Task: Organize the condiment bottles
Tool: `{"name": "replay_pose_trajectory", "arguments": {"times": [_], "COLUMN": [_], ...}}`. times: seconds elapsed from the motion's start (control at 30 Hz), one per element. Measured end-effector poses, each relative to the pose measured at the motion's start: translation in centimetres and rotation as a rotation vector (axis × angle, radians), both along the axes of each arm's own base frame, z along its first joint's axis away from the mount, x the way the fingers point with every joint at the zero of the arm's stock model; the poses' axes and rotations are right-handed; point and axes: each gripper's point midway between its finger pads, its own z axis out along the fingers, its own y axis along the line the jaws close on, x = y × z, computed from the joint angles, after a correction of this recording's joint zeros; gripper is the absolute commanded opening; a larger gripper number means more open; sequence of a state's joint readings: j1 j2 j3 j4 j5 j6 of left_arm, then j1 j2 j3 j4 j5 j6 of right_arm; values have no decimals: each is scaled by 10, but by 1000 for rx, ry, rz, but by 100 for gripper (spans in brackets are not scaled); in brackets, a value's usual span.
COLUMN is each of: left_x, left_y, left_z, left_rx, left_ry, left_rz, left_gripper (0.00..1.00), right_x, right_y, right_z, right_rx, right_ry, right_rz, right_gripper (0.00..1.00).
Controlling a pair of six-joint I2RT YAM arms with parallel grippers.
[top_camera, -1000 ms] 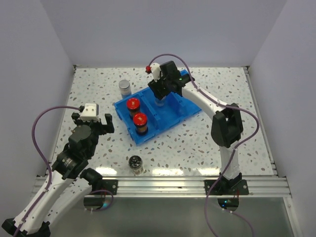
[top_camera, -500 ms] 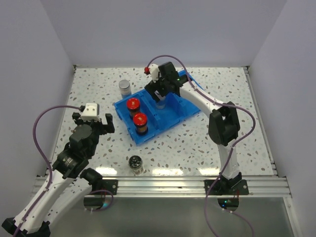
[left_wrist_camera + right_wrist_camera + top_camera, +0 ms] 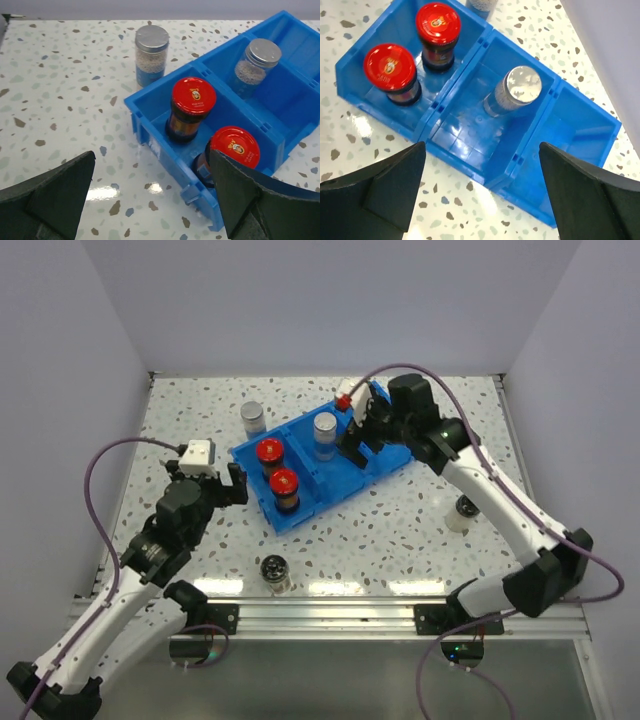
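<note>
My left gripper will next take the silver-capped bottle behind the bin (image 3: 350, 480) by its silver cap (image 3: 251, 409), so its base stays free to stand inside the bin.
Two red-capped bottles (image 3: 269, 452) (image 3: 284, 483) stand in the left compartment of the blue bin (image 3: 350, 480). A silver-capped bottle (image 3: 325, 430) stands in the middle compartment. Another silver-capped bottle (image 3: 253, 417) is on the table behind the bin's left end. A black-capped bottle (image 3: 275, 573) stands near the front edge. One more dark-topped bottle (image 3: 462, 510) shows partly beside the right arm. My right gripper (image 3: 365, 425) hovers open over the bin's right half, holding nothing (image 3: 482, 147). My left gripper (image 3: 210, 475) is open left of the bin, facing it (image 3: 151, 160).
The bin's right compartment (image 3: 580, 130) holds nothing. White walls close in the speckled table (image 3: 420, 530) on three sides. A metal rail (image 3: 330, 615) with both arm bases runs along the near edge.
My right gripper has opened, let go of the silver-capped bottle in the middle compartment and drawn back to the right. My left arm has shifted a little toward the bin.
</note>
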State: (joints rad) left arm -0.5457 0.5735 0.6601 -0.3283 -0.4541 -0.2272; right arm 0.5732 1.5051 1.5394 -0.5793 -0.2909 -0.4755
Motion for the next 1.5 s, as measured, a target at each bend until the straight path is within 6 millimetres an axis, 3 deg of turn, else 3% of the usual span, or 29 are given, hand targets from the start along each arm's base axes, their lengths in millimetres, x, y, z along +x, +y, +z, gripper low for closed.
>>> {"name": "replay_pose_trajectory", "arguments": {"times": [0.07, 0.17, 0.33, 0.43, 0.53, 0.73, 1.13, 1.23, 1.33, 1.43, 1.5], "left_x": [7, 28, 93, 134, 166, 208, 243, 250, 256, 259, 258], "left_y": [-14, -30, -25, -19, -25, -35, -33, -32, -31, -27, -22], "left_z": [-7, -17, -28, -32, -38, -68, -106, -114, -120, -119, -120], "left_rx": [-29, -56, -139, -171, -178, -158, -94, -78, -62, -25, 0], "left_ry": [34, 120, 263, 322, 369, 476, 595, 612, 627, 623, 626], "left_rz": [-32, -55, -13, 6, -5, 2, 59, 67, 81, 101, 120], "left_gripper": [100, 99, 96, 93, 93, 91, 85, 78, 58, 21, 9], "right_x": [-22, -47, -75, -80, -70, -72, -72, -72, -71, -71, -72], "right_y": [-19, -50, -88, -113, -135, -140, -139, -139, -139, -139, -139], "right_z": [-3, -34, -85, -93, -85, -75, -67, -67, -67, -68, -69], "right_rx": [15, -2, -23, 25, 71, 128, 148, 147, 147, 146, 145], "right_ry": [-1, 64, 171, 188, 170, 131, 106, 104, 103, 104, 105], "right_rz": [19, 3, -57, -129, -212, -225, -217, -217, -217, -217, -217], "right_gripper": [99, 99, 99, 99, 99, 99, 99, 99, 98, 99, 99]}}
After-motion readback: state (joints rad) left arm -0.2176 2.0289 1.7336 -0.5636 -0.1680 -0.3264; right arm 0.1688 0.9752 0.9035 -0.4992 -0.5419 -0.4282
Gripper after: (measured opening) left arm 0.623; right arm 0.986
